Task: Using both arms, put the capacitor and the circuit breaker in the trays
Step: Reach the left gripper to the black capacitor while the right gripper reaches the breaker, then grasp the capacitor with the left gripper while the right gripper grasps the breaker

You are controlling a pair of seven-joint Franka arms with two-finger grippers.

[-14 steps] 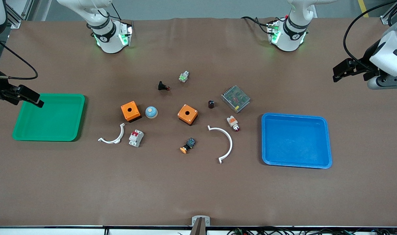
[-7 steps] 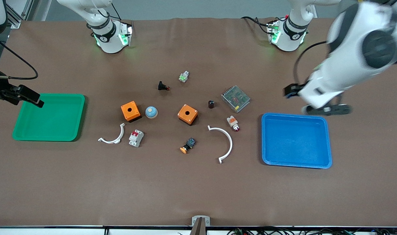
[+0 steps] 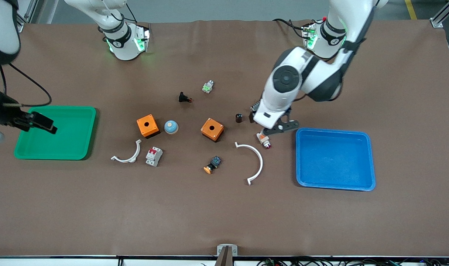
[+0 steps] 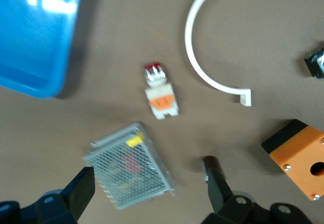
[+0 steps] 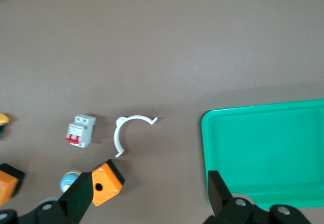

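My left gripper is going to grab the capacitor next by its round cylindrical side [image 3: 239,118], so that it can set it in the blue tray.
The capacitor [image 3: 239,118] is a tiny black cylinder standing on the table between an orange box [image 3: 212,129] and my left hand. In the left wrist view it [image 4: 208,162] sits close by one finger. My left gripper [image 3: 270,127] hangs open and empty over a metal mesh box [image 4: 131,167], with the jaws [image 4: 148,193] wide apart. The circuit breaker [image 3: 154,156], white-grey with red levers, lies beside a small white arc [image 3: 127,155]; it also shows in the right wrist view [image 5: 80,131]. My right gripper [image 3: 43,123] is open and empty [image 5: 150,193] over the green tray's edge.
A green tray [image 3: 80,147] lies at the right arm's end and a blue tray [image 3: 335,183] at the left arm's end. A white-orange indicator lamp [image 3: 263,138], a large white arc [image 3: 257,159], a second orange box [image 3: 147,125], a blue dome [image 3: 171,127] and several small buttons lie between them.
My left arm has swung in from the left arm's end of the table to above the mesh box beside the capacitor. My right gripper has shifted slightly over the green tray.
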